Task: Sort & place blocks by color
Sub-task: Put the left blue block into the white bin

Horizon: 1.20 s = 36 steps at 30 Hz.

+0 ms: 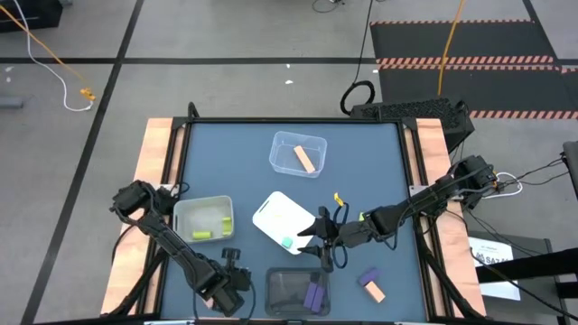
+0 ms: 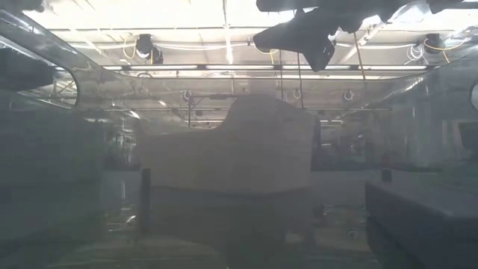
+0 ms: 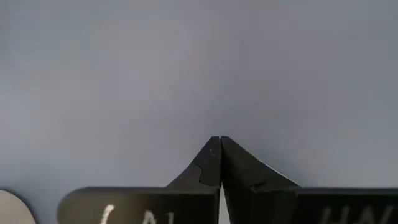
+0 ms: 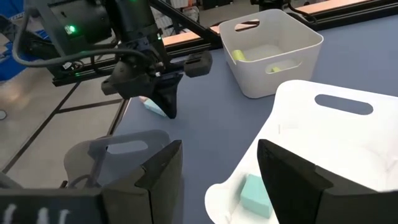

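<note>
I will reopen my left gripper's fingers next, as they are shut beside the mint-teal block. Then I will shift over the block to close on its sides.
My right gripper is open and hovers over the near corner of a turned white bin, where a mint-teal block lies. My left gripper is shut and points down at bare blue table near the near edge; a second mint-teal block lies just beside it. A purple block and a salmon-orange block lie loose on the table to the right. A small yellow tag is fixed to the right gripper.
A clear bin toward the far edge holds a salmon-orange block. A white bin on the left holds yellow-green blocks. A dark bin at the near edge holds purple blocks. The low view is hazed over by a bin close to the camera.
</note>
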### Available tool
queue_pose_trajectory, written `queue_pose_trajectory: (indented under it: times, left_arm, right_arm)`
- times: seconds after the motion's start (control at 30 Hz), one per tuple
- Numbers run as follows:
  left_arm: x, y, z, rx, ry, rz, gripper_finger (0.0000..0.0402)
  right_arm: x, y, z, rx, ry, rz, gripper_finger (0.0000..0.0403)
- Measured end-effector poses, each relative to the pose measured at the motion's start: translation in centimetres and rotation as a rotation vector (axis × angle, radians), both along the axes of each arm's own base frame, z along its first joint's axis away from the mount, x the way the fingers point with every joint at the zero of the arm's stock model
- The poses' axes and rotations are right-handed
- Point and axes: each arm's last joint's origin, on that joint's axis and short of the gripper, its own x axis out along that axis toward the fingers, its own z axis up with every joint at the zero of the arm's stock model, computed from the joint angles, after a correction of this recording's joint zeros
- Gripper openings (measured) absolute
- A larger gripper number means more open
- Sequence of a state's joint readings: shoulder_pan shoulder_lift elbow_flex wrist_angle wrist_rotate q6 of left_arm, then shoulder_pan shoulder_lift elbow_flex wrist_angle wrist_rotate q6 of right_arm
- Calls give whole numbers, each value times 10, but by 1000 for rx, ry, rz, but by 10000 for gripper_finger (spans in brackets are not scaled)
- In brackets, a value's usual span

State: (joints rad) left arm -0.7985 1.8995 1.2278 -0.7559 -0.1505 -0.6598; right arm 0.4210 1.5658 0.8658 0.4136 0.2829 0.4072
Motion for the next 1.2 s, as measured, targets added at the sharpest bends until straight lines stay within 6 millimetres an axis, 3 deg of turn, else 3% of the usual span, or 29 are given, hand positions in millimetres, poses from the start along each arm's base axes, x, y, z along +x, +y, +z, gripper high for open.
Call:
queue_pose_trajectory:
  times: [0.23, 0.5, 1.2]
  left_arm:
    - [2, 5, 9, -60, 12, 101, 27]
    - [-6, 5, 11, -195, 214, 364, 72]
    - [-9, 0, 11, -256, 259, 701, 195]
  right_arm:
    - [0, 0, 0, 0, 0, 0, 201]
    - [0, 0, 0, 0, 0, 1, 201]
    - [-1, 2, -1, 21, 18, 79, 201]
